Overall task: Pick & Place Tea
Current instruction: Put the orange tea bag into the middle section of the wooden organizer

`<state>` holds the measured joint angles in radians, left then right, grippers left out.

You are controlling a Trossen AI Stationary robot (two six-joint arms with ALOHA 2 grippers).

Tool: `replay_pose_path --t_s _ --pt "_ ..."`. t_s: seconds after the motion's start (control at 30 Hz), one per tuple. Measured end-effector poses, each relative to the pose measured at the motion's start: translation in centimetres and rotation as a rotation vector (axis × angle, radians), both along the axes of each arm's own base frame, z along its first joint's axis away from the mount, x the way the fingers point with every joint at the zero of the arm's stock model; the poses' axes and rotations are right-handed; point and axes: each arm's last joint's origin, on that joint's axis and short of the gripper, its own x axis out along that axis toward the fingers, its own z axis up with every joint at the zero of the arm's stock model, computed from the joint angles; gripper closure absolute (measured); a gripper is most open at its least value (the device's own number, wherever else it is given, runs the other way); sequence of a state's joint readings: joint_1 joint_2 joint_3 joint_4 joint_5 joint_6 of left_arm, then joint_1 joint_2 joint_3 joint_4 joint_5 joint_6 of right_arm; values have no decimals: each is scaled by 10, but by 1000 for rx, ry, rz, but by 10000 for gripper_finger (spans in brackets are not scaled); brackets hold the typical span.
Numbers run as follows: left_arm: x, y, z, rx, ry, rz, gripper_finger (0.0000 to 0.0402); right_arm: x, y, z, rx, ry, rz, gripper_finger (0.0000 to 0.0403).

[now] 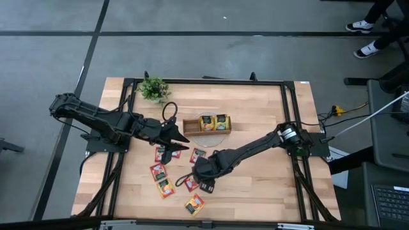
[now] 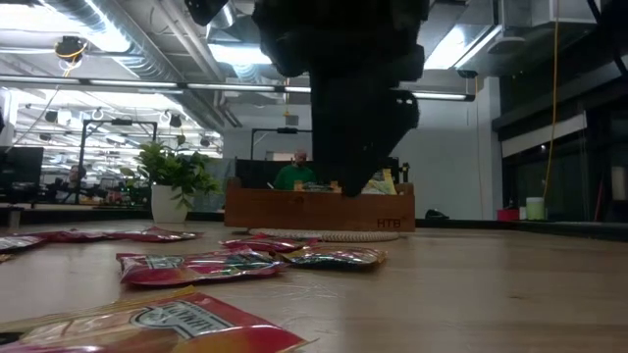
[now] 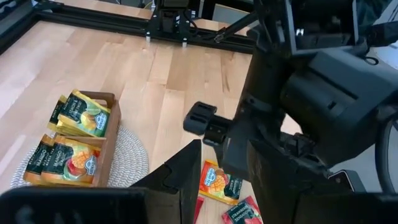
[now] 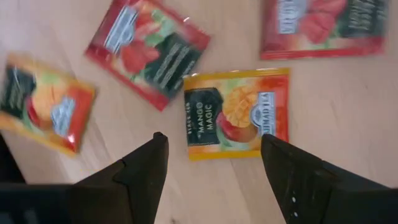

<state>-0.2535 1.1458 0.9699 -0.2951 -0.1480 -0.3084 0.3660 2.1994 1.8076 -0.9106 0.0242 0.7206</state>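
I will grab the mango sachet's long yellow edge (image 4: 225, 154) with my right gripper next. Then the sachet can go in the wooden tray.
Several tea sachets (image 1: 158, 171) lie flat on the wooden table (image 1: 255, 191), red and orange ones. My right gripper (image 4: 213, 137) points down over them, open. A yellow-orange mango sachet (image 4: 236, 115) lies just ahead of the gap between its fingers, untouched. In the high view my right gripper (image 1: 206, 185) stands among the loose sachets near the table's front. My left gripper (image 1: 184, 142) hovers beside the tray's left end, open with nothing between its fingers.
A brown wooden tray (image 1: 190, 124) holding a few sachets stands on a round woven mat at the table's middle. A small potted plant (image 1: 153, 89) stands at the far left. More sachets lie at the front (image 1: 194, 204). Bare wood lies to the right.
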Motion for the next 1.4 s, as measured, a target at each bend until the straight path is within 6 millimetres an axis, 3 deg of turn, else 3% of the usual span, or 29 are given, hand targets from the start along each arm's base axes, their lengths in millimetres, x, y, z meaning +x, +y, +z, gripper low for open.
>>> replay_pose_path --t_s 0.33,0.5,0.7,1.13,1.4 --pt "0 0 0 -3 5 3 277 -4 14 -10 -130 -15 479 147" --pt "-1 0 -2 -2 25 9 277 -7 22 -10 -160 -27 621 147" --pt "-2 2 -4 29 42 56 277 -6 21 -10 -172 -30 659 147" --pt "-2 3 -3 38 32 87 277 -3 23 -43 -188 45 709 147" --pt "-2 3 -3 11 34 99 277 0 20 -48 -212 52 693 148"
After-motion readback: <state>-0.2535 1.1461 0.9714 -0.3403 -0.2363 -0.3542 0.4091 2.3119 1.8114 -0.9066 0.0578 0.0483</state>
